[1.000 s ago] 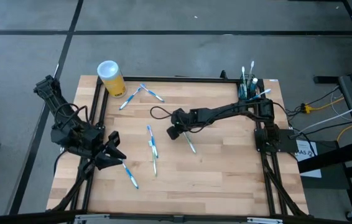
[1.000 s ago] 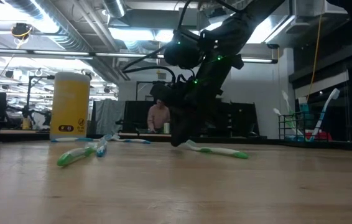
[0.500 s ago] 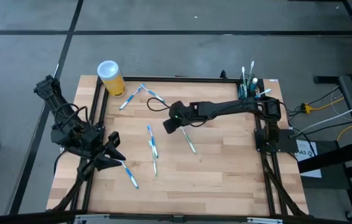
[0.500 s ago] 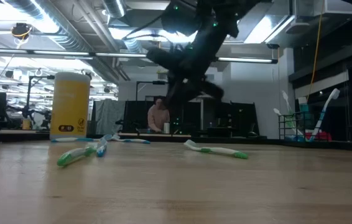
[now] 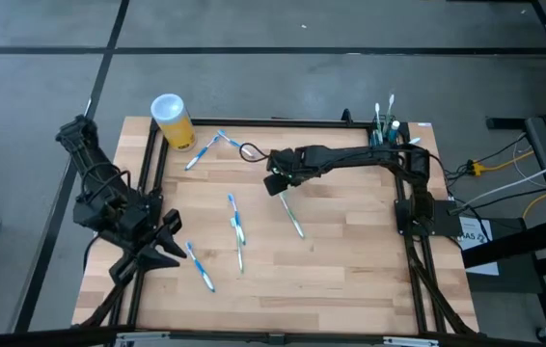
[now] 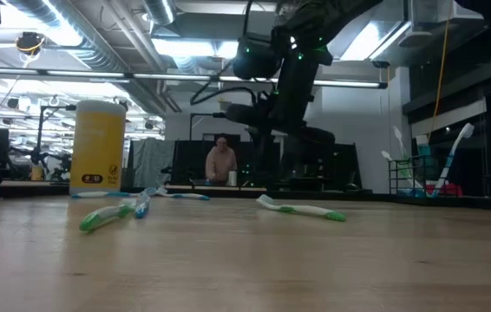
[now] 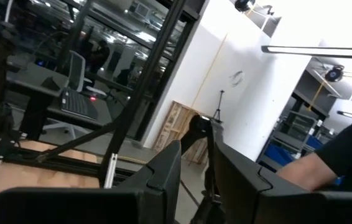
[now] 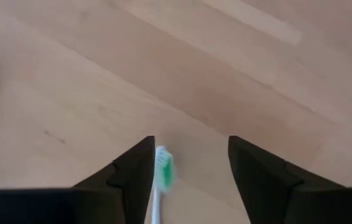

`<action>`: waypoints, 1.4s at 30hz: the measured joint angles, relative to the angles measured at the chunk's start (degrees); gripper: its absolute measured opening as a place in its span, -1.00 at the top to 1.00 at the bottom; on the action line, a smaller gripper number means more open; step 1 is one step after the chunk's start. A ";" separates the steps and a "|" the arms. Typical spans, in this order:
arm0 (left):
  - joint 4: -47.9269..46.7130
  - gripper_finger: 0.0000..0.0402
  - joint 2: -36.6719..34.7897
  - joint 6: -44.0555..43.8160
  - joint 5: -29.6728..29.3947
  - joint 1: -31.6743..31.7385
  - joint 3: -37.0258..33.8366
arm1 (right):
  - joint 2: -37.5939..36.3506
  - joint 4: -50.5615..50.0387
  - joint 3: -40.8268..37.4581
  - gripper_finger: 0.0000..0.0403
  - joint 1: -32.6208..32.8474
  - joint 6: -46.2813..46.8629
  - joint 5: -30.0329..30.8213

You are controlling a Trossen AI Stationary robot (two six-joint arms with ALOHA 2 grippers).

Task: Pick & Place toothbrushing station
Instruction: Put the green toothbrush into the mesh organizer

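Note:
I will pick up the green-and-white toothbrush by its head end with my right gripper next, to put it in the toothbrushing station.
The toothbrushing station is a small black holder at the table's far right corner, with several toothbrushes standing in it. It also shows in the low view. A green-and-white toothbrush lies flat on the table's middle. My right gripper hangs open just above the brush's head end, whose green tip shows between the fingers, untouched. My left gripper waits near the table's left edge, raised, its fingers a little apart with nothing between them.
A yellow wipes canister with a white lid stands at the far left corner. Several blue-and-white toothbrushes lie loose: two near the canister, one at the centre beside a second green-and-white one, one by my left gripper. A black frame edges the table.
My right gripper has risen off the table beside the green toothbrush's head end, gone a little toward the far edge, and opened from shut. The toothbrush has stayed lying where it was.

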 joint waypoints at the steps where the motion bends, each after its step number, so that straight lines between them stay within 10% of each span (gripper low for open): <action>1: 0.00 0.55 0.00 0.02 -0.06 -0.30 0.00 | 0.18 -0.23 -0.06 -0.02 -0.18 0.60 -0.64; 27: 0.44 0.55 -0.08 0.44 -0.55 -3.41 0.00 | 7.52 5.31 0.15 0.13 3.92 5.92 -5.11; 42: 0.39 0.55 -1.16 0.92 -1.54 -3.64 0.00 | 7.85 6.32 0.07 0.86 6.84 2.97 -5.34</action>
